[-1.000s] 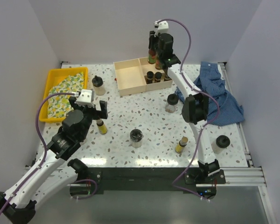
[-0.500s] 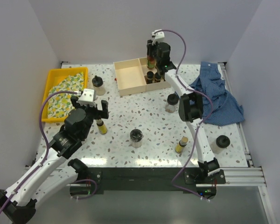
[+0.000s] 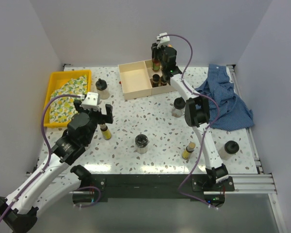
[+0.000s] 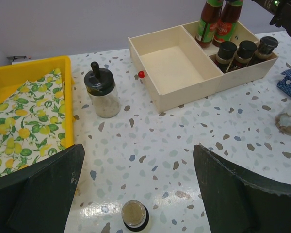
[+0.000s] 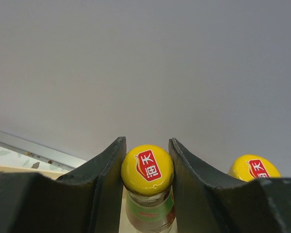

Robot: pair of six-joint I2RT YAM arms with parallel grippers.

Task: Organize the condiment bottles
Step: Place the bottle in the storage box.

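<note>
The slim red sauce bottle would stay standing, its base inside the box's back section close beside the second one, so my right gripper should open now.
My right gripper is shut on the yellow cap of a slim red sauce bottle, upright at the back compartment of the wooden box. A second yellow-capped sauce bottle stands right beside it. Three dark-capped small bottles sit in the box's front right slot. My left gripper hangs open above a small yellow bottle on the table, apart from it. Black-lidded jars and another small yellow bottle stand loose on the table.
A yellow tray with a lemon-print cloth lies at the back left. A crumpled blue cloth covers the back right. The box's large left compartment holds nothing.
My right gripper has shifted a little left with the sauce bottle in it. The left arm has barely moved.
</note>
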